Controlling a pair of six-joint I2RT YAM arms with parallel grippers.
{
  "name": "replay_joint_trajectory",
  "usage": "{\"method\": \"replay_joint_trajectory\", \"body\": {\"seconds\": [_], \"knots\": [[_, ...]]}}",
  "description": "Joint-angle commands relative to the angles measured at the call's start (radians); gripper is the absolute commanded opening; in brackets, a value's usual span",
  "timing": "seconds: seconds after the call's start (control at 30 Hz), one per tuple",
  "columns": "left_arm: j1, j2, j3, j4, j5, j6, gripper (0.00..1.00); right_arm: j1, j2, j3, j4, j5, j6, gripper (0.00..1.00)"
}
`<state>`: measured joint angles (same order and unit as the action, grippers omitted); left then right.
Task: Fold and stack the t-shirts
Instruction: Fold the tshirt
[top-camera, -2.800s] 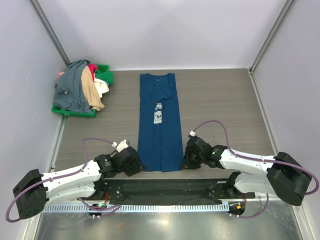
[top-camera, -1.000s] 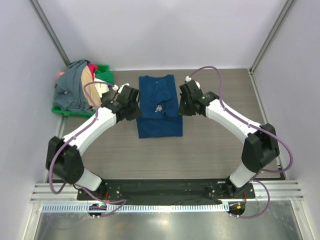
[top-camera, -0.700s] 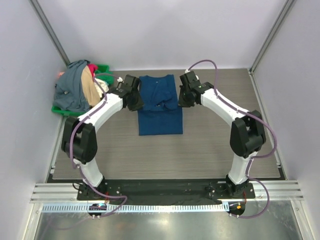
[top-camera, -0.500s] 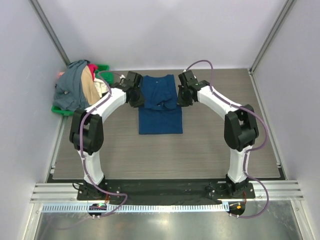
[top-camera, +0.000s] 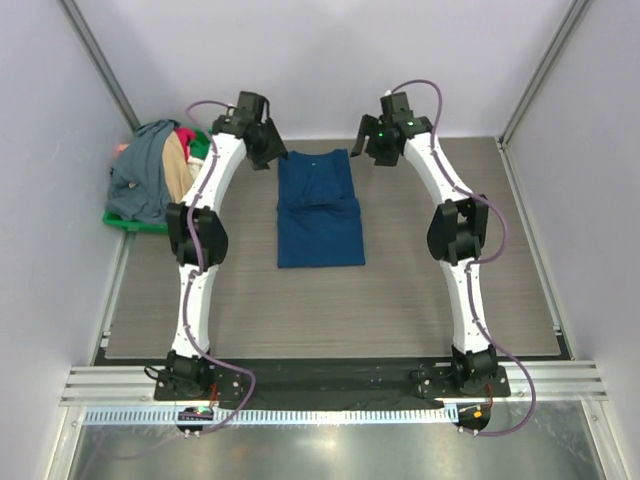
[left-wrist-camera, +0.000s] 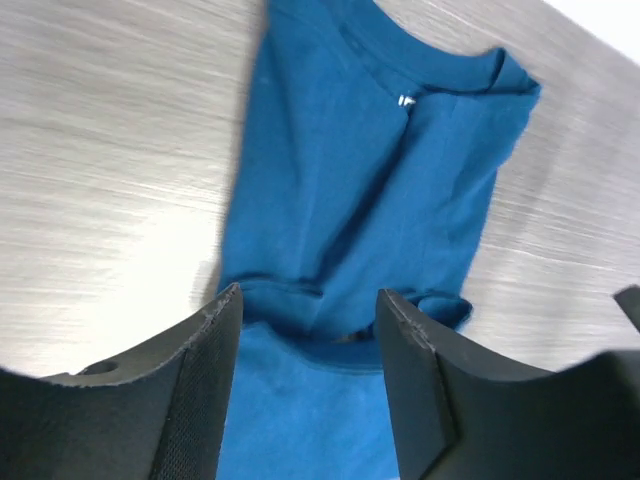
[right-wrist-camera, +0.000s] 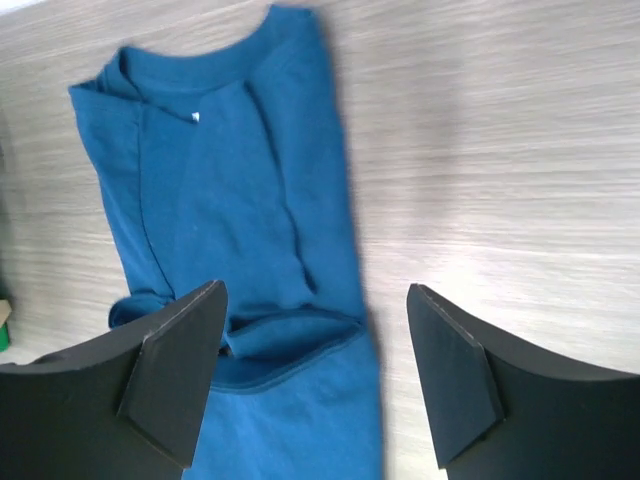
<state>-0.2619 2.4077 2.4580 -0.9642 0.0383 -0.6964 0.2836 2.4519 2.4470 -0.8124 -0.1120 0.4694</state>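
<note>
My left gripper grabs the navy blue t-shirt (top-camera: 320, 215) by its doubled-over near corner on that gripper's side next, to fold it over the collar.
A navy blue t-shirt (top-camera: 320, 215) lies folded in the middle of the table. Its near part is doubled over, and the hem runs across it below the uncovered collar (left-wrist-camera: 420, 90). My left gripper (top-camera: 262, 150) hangs open above the shirt's far left corner; in the left wrist view the shirt (left-wrist-camera: 370, 190) shows between the empty fingers (left-wrist-camera: 200, 390). My right gripper (top-camera: 378, 148) hangs open above the far right corner, over the shirt's right edge (right-wrist-camera: 230, 200), and holds nothing. More t-shirts (top-camera: 150, 180), grey, tan, white and pink, are heaped at the far left.
The heap sits in a green tray (top-camera: 140, 222) against the left wall. Both arms stretch upright from the near edge to the back of the table. Grey walls close off the left, back and right. Bare wood-grain tabletop (top-camera: 440, 260) lies right of the shirt.
Both grippers carried the shirt's hem toward the collar, opened and let it go. They have since risen and moved toward the back wall. The shirt now lies doubled.
</note>
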Motion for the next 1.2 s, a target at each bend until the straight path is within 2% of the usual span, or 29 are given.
{"method": "replay_joint_trajectory", "body": {"seconds": [0.0, 0.03, 0.07, 0.1, 0.13, 0.23, 0.27, 0.33, 0.5, 0.67, 0.87, 1.07, 1.1, 1.17], "knots": [[0.032, -0.128, 0.025, -0.125, 0.046, 0.009, 0.58, -0.023, -0.16, -0.079, -0.065, -0.046, -0.035, 0.79], [0.032, -0.187, -0.164, -0.051, 0.045, 0.006, 0.58, -0.021, -0.263, -0.173, 0.005, -0.061, -0.037, 0.79], [0.033, -0.241, -0.268, 0.0, 0.051, 0.002, 0.58, -0.021, -0.31, -0.363, 0.042, -0.069, -0.038, 0.79], [0.03, -0.351, -0.363, 0.049, 0.061, -0.012, 0.59, -0.021, -0.361, -0.453, 0.076, -0.075, -0.038, 0.8], [0.03, -0.398, -0.554, 0.132, 0.07, -0.018, 0.59, -0.021, -0.436, -0.617, 0.141, -0.086, -0.032, 0.8], [0.02, -0.567, -0.79, 0.258, 0.089, -0.055, 0.58, -0.02, -0.519, -0.852, 0.2, -0.132, -0.017, 0.81], [0.013, -0.611, -0.932, 0.29, 0.095, -0.064, 0.58, -0.017, -0.571, -0.906, 0.217, -0.155, -0.011, 0.81], [-0.013, -0.718, -1.107, 0.363, 0.095, -0.074, 0.58, -0.009, -0.646, -1.064, 0.275, -0.184, 0.001, 0.81], [-0.059, -0.852, -1.371, 0.511, 0.11, -0.104, 0.59, 0.032, -0.725, -1.279, 0.36, -0.248, 0.021, 0.8], [-0.091, -0.895, -1.537, 0.636, 0.129, -0.147, 0.59, 0.06, -0.696, -1.367, 0.435, -0.258, 0.035, 0.75], [-0.1, -0.875, -1.613, 0.716, 0.121, -0.169, 0.61, 0.074, -0.645, -1.37, 0.473, -0.252, 0.041, 0.68], [-0.106, -0.814, -1.631, 0.769, 0.112, -0.186, 0.59, 0.077, -0.614, -1.372, 0.498, -0.253, 0.043, 0.5], [-0.106, -0.806, -1.631, 0.783, 0.112, -0.189, 0.55, 0.078, -0.61, -1.375, 0.499, -0.255, 0.041, 0.44], [-0.111, -0.786, -1.631, 0.795, 0.124, -0.193, 0.49, 0.077, -0.605, -1.381, 0.504, -0.255, 0.037, 0.39]]}}
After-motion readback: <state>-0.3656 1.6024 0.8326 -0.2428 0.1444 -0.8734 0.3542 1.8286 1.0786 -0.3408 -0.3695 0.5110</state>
